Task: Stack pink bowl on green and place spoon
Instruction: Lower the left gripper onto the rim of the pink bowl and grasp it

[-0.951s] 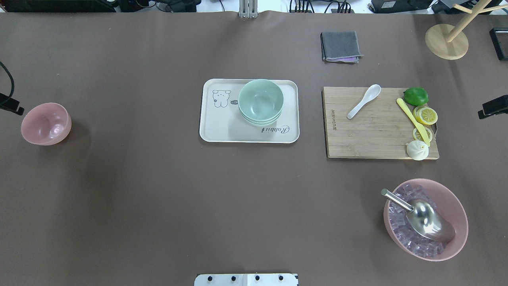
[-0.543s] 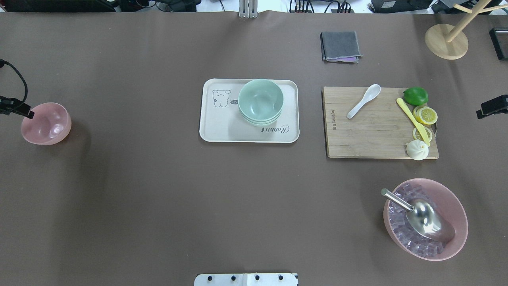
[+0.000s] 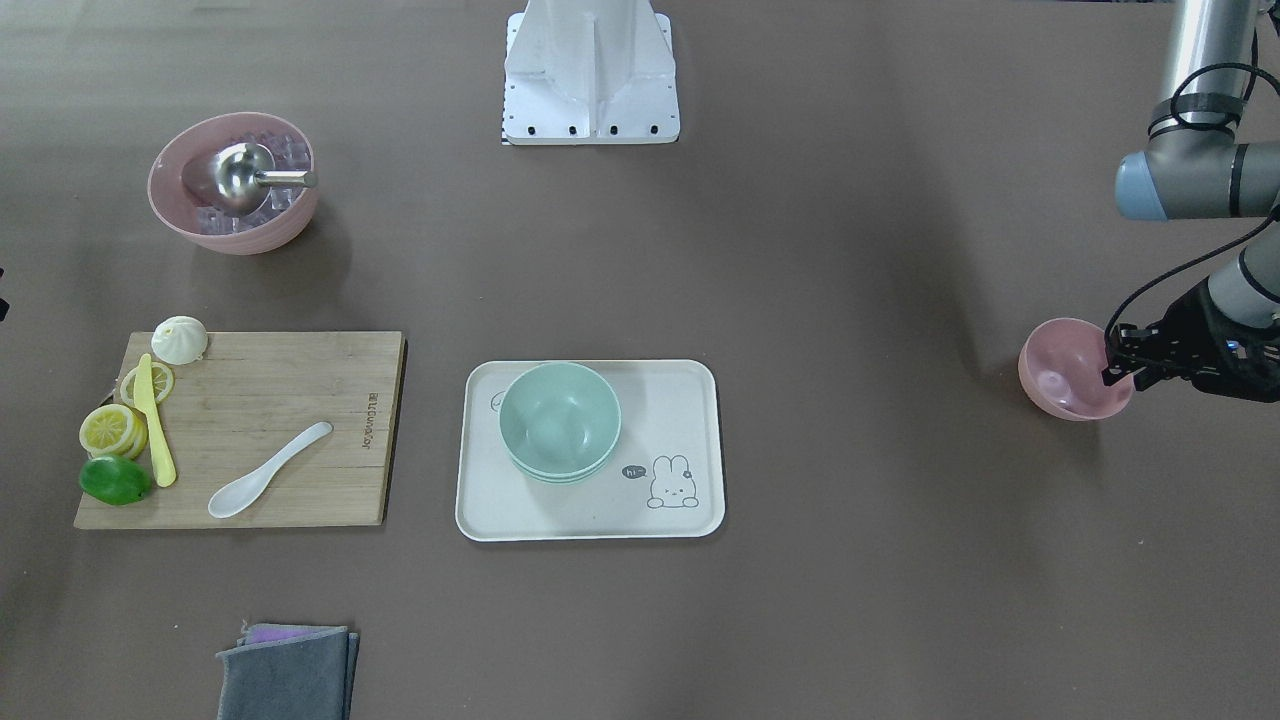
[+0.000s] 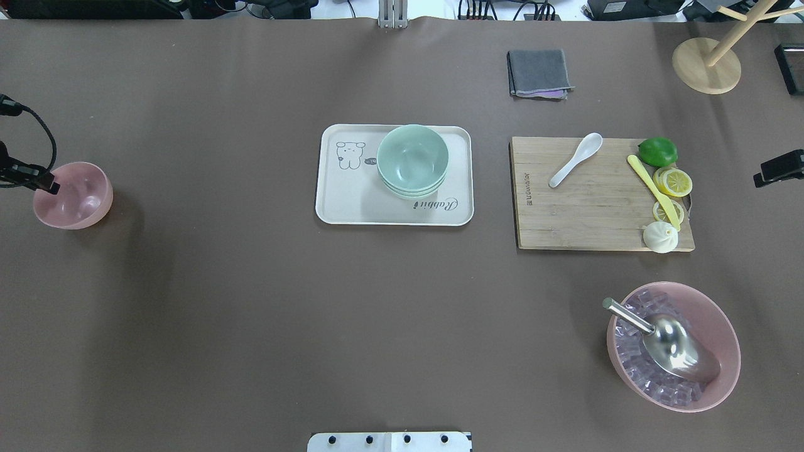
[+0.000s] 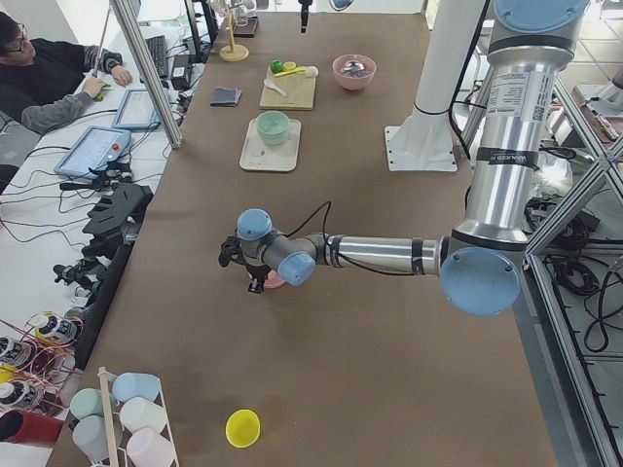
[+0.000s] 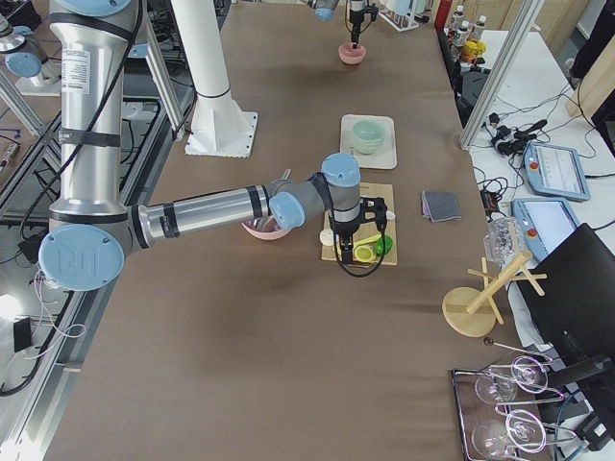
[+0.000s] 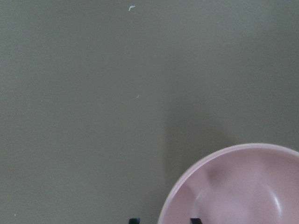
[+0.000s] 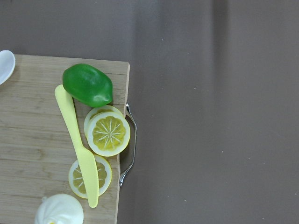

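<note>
My left gripper grabs the pink bowl's rim (image 7: 174, 191) next, to stack the pink bowl on the green bowl.
The small pink bowl (image 4: 74, 196) stands alone at the table's far left. My left gripper (image 4: 49, 184) is open at its left rim. In the left wrist view (image 7: 164, 220) one fingertip (image 7: 134, 220) is outside the rim and the other inside the bowl (image 7: 243, 186). The mint-green bowls (image 4: 412, 160) sit nested on a white tray (image 4: 352, 201) mid-table. The white spoon (image 4: 575, 160) lies on a wooden cutting board (image 4: 584, 213). My right gripper (image 4: 779, 168) shows only as a black part at the right edge, right of the board. I cannot tell whether it is open.
A lime (image 4: 657, 151), a yellow knife (image 4: 656, 191), lemon slices and a bun lie on the board's right side. A larger pink bowl (image 4: 732, 339) with clear cubes and a metal scoop (image 4: 672, 342) stands front right. A grey cloth (image 4: 539, 73) and a wooden stand (image 4: 706, 66) are at the back.
My left gripper has moved down to the pink bowl's left rim. The right gripper has shifted barely. The bowls and spoon have not moved.
</note>
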